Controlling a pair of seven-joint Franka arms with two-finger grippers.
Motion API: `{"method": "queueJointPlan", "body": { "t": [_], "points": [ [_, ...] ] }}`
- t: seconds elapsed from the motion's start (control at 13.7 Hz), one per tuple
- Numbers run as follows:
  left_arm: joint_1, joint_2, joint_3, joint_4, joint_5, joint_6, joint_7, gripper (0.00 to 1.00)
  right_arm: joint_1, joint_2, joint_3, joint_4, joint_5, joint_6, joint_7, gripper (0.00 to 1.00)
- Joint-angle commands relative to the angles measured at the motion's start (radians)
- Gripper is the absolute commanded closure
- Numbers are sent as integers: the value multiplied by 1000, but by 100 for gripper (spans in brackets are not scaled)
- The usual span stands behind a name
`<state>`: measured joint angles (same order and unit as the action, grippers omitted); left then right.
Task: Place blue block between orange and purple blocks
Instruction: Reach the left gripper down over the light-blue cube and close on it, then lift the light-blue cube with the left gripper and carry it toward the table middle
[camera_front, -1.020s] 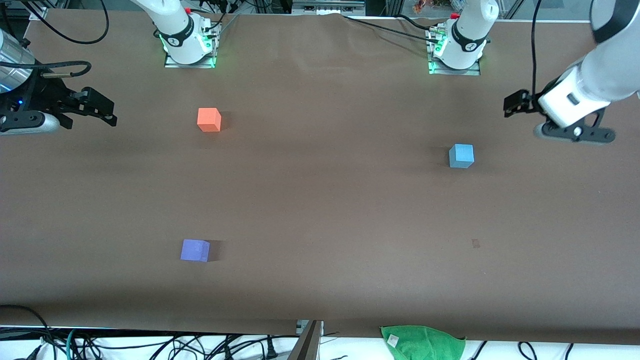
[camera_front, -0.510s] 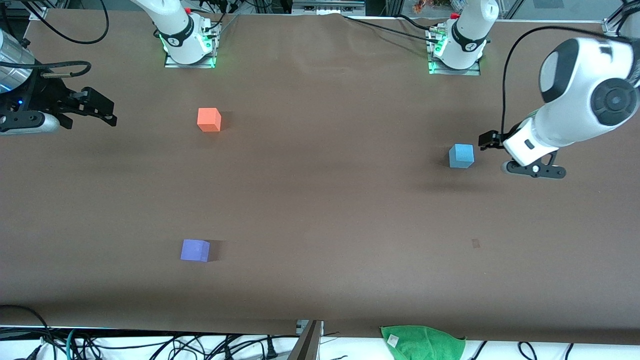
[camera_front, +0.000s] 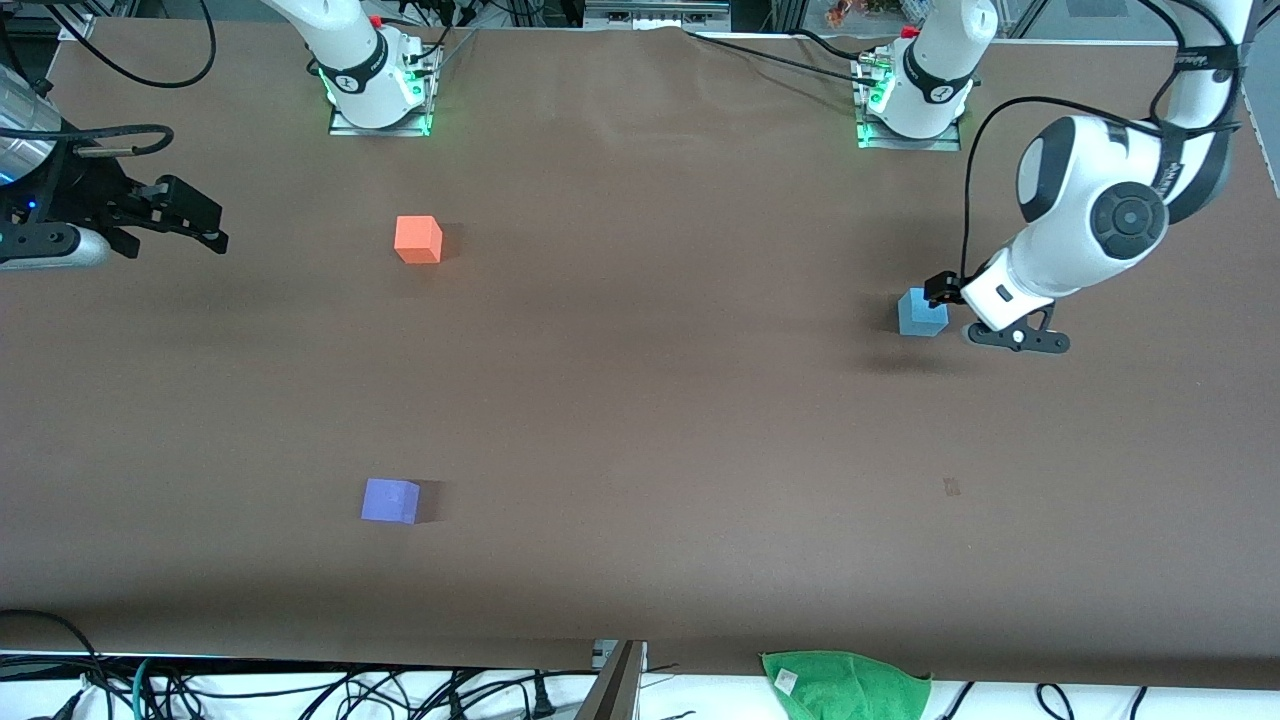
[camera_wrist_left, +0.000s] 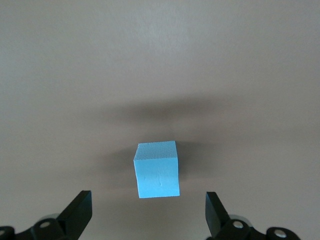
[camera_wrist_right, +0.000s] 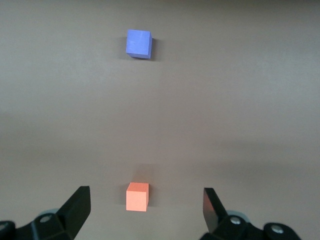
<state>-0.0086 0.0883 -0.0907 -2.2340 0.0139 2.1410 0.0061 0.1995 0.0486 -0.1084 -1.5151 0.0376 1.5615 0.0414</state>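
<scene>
I will next grab the blue block by its opposite sides with my left gripper, so that I can set it between the orange (camera_front: 419, 240) and purple blocks.
The sky-blue block (camera_front: 921, 313) sits on the brown table toward the left arm's end. My left gripper (camera_front: 942, 291) is open and hovers well above it; in the left wrist view the block (camera_wrist_left: 157, 169) lies ahead of the spread fingers, not between them. The orange block (camera_front: 418, 239) stands toward the right arm's end, and the violet-purple block (camera_front: 390, 500) lies nearer to the front camera than it. My right gripper (camera_front: 200, 225) is open and waits at the table's end; its wrist view shows the orange block (camera_wrist_right: 137, 196) and the purple block (camera_wrist_right: 138, 44).
A green cloth (camera_front: 846, 684) lies at the table's front edge. Cables hang along that edge (camera_front: 300, 690). A small dark mark (camera_front: 951, 487) is on the table surface nearer to the front camera than the blue block.
My left arm has swung in from the table's end and come down, so its gripper now hovers above the blue block, still some way off. The blocks and the right arm have barely moved.
</scene>
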Motion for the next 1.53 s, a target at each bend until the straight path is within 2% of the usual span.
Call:
{"method": "queueJointPlan", "body": {
  "t": [0.0,0.15,0.44,0.95,1.38,1.46],
  "points": [
    [2,-21,-1,-62,3,43,9,0,-9,8,6,18,-8,-6,-15,1],
    [4,26,-1,-68,3,98,9,0,-9,8,6,18,-8,-6,-15,1],
    [2,62,-1,-81,3,122,14,0,-9,8,6,16,-10,-6,-15,1],
    [3,111,0,-193,3,321,9,0,-9,8,6,16,-10,-6,-15,1],
    [4,180,0,-193,3,387,5,0,-9,8,6,16,-8,-6,-15,1],
    [4,183,0,-191,3,389,5,4,-9,8,6,16,-8,-6,-15,1]
  ]
}}
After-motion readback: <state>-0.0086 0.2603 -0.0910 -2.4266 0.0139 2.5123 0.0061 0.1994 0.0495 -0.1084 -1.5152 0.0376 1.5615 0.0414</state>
